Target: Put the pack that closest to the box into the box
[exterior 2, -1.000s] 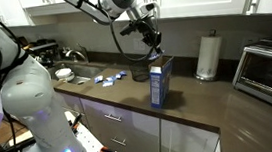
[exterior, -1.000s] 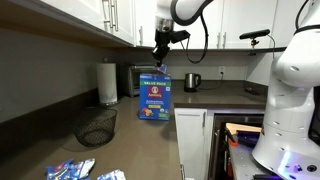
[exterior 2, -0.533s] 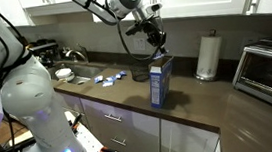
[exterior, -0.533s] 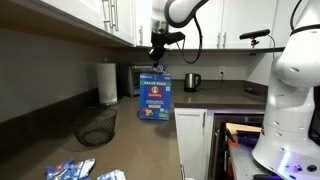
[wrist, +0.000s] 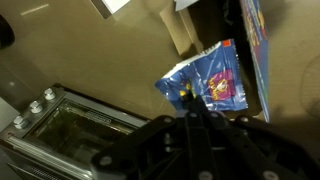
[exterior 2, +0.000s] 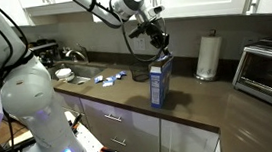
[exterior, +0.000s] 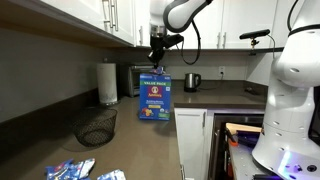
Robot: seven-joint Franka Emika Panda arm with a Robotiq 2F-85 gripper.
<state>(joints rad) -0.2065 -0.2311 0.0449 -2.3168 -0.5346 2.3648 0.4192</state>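
Observation:
The pack hangs over the box's opening (exterior: 155, 77) (wrist: 213, 25), inside the box's blue side, and it would drop into the box if I opened now, so my gripper will open.
The box (exterior: 154, 98) is a tall blue carton standing upright on the dark counter; it also shows in the other exterior view (exterior 2: 159, 82). My gripper (exterior: 157, 63) hangs just above its open top, shut on the small blue pack (exterior: 158, 69). In the wrist view the crinkly blue pack (wrist: 208, 80) with red and white print hangs from my fingertips (wrist: 190, 106), next to the box's blue side (wrist: 256, 40). In an exterior view my gripper (exterior 2: 158, 47) is right over the carton's top edge.
A black wire mesh basket (exterior: 96, 127) and several other blue pouches (exterior: 70, 170) lie on the counter. A paper towel roll (exterior 2: 209, 57) and a toaster oven (exterior 2: 271, 68) stand behind. The toaster oven also shows in the wrist view (wrist: 70, 125).
My gripper has shifted slightly sideways above the box's top, still holding the pack. The box has not moved.

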